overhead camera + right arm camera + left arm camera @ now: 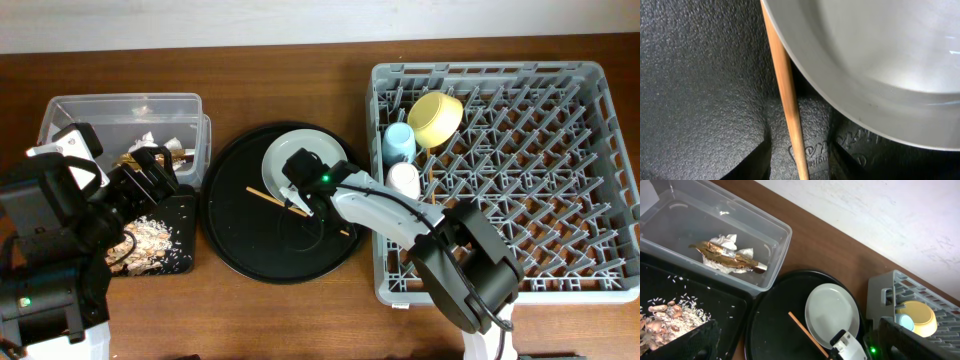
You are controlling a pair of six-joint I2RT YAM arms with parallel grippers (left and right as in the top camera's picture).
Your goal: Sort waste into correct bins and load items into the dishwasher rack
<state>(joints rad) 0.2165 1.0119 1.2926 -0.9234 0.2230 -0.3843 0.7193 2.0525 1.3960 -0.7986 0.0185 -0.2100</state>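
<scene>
My right gripper closes on the chopstick now, since in the right wrist view its fingers are down at the tray surface on either side of the chopstick.
A thin wooden chopstick [265, 196] [785, 90] lies on the round black tray, beside the pale grey-green plate [285, 150] [880, 60]. My right gripper [300, 203] [800, 162] is down over it, open, one finger on each side with gaps. My left gripper [150, 175] [800, 347] hangs open over the shallow black tray [180, 255], which holds food scraps [150, 235] [665, 320]. The clear tub [60, 110] holds a white tissue [729, 241] and a gold-brown wrapper [725, 255]. In the dishwasher rack [600, 150] sit a yellow bowl [437, 118], a blue cup [398, 143] and a white cup [404, 180].
The round black tray [240, 240] sits between the bins and the rack. The right arm [400, 215] stretches from the rack's front left corner across to the tray. Bare wooden table [290, 90] runs behind it.
</scene>
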